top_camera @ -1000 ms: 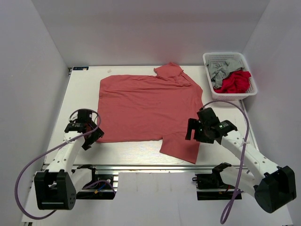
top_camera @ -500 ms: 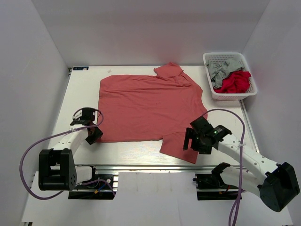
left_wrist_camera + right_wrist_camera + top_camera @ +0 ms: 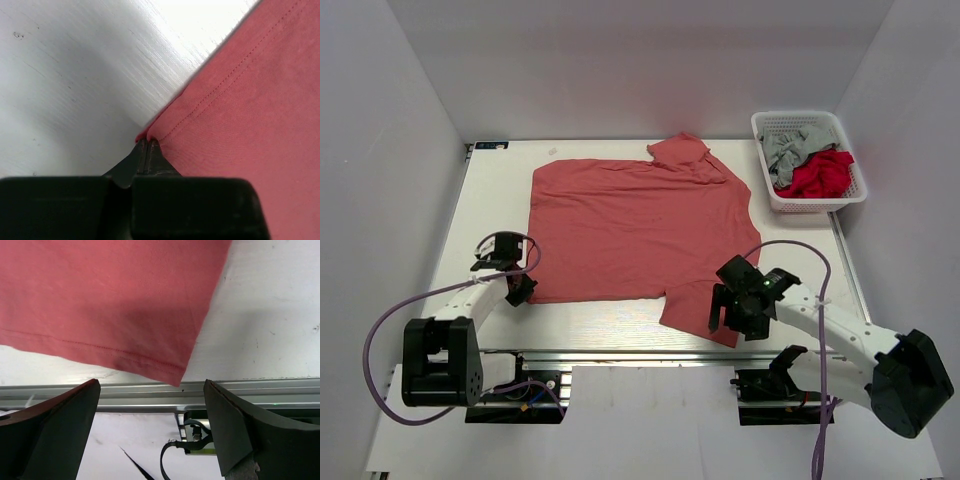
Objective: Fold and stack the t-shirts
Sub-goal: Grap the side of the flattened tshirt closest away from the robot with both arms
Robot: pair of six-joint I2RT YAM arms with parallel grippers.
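Observation:
My right gripper grabs the t-shirt's near sleeve next, to fold the near third of the t-shirt over while my left gripper holds the hem corner.
A muted salmon-red t-shirt (image 3: 635, 225) lies spread flat on the white table (image 3: 495, 190). My left gripper (image 3: 520, 291) sits at its near-left hem corner. The left wrist view shows that gripper (image 3: 147, 143) shut on the corner of the shirt (image 3: 250, 100). My right gripper (image 3: 732, 318) hovers wide open over the near-right sleeve. In the right wrist view the sleeve's hem corner (image 3: 170, 372) lies between the spread fingers of the right gripper (image 3: 151, 385), untouched. A brighter red t-shirt (image 3: 820, 175) and a grey t-shirt (image 3: 788, 147) lie crumpled in the basket.
A white mesh basket (image 3: 795, 116) stands at the back right of the table. The metal rail (image 3: 260, 386) of the table's near edge runs just under the right gripper, with a cable below it. White walls close in the left, right and back.
The left gripper has closed onto the shirt's near-left corner. The right gripper has moved nearer and leftward, onto the sleeve's front corner, staying open.

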